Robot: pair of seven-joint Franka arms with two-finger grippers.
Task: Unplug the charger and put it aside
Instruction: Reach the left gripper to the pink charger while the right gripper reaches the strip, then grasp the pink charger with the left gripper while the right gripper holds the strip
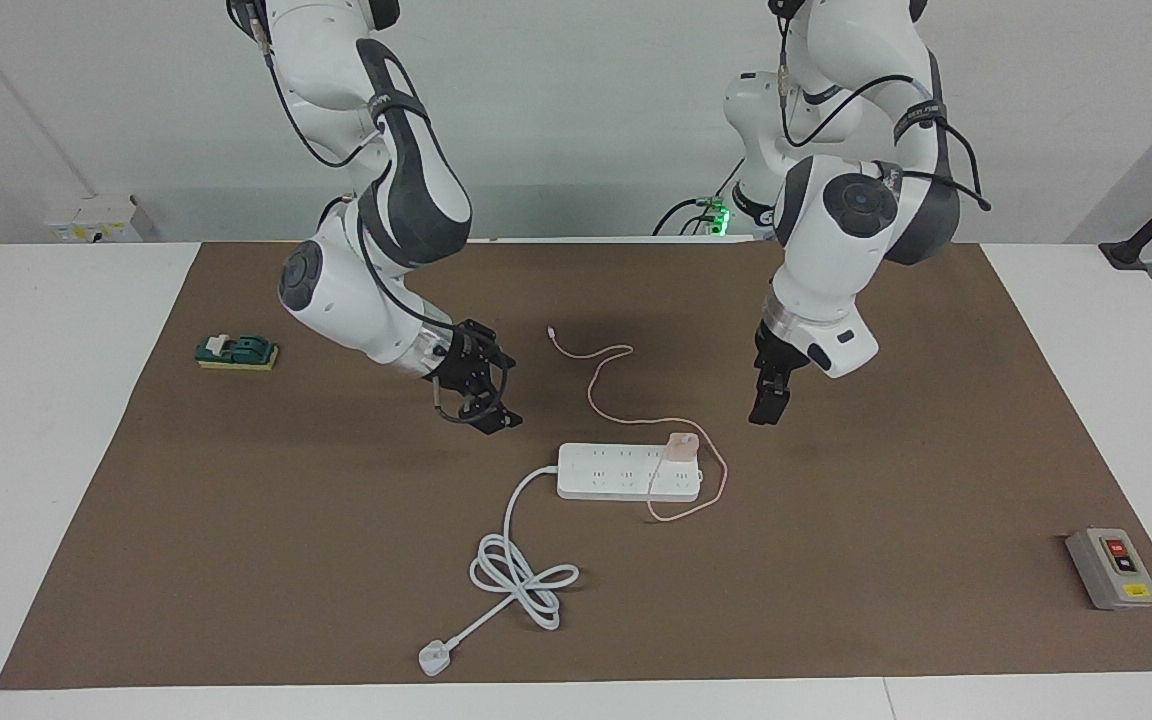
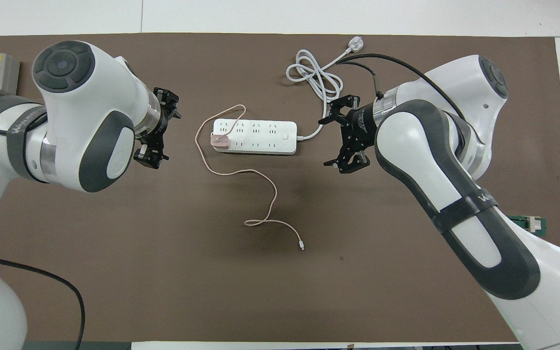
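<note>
My left gripper is to grab the charger next by its solid block (image 2: 219, 141) standing up from the power strip, because the charger's thin cable (image 2: 200, 143) hangs slack in loops.
The pale pink charger (image 1: 682, 446) is plugged into the white power strip (image 1: 606, 472) at the strip's end toward the left arm; it also shows in the overhead view (image 2: 220, 141). Its thin pink cable (image 1: 604, 385) loops over the strip and runs toward the robots to a tiny connector (image 1: 551, 331). My left gripper (image 1: 769, 405) is open and empty, over the mat beside the charger's end of the strip (image 2: 260, 141). My right gripper (image 1: 496, 400) is open and empty, over the mat by the strip's cord end.
The strip's thick white cord (image 1: 521, 575) lies coiled farther from the robots, ending in a white plug (image 1: 433, 657). A grey switch box (image 1: 1113, 567) sits at the left arm's end of the mat. A green object on a yellow sponge (image 1: 236, 352) lies at the right arm's end.
</note>
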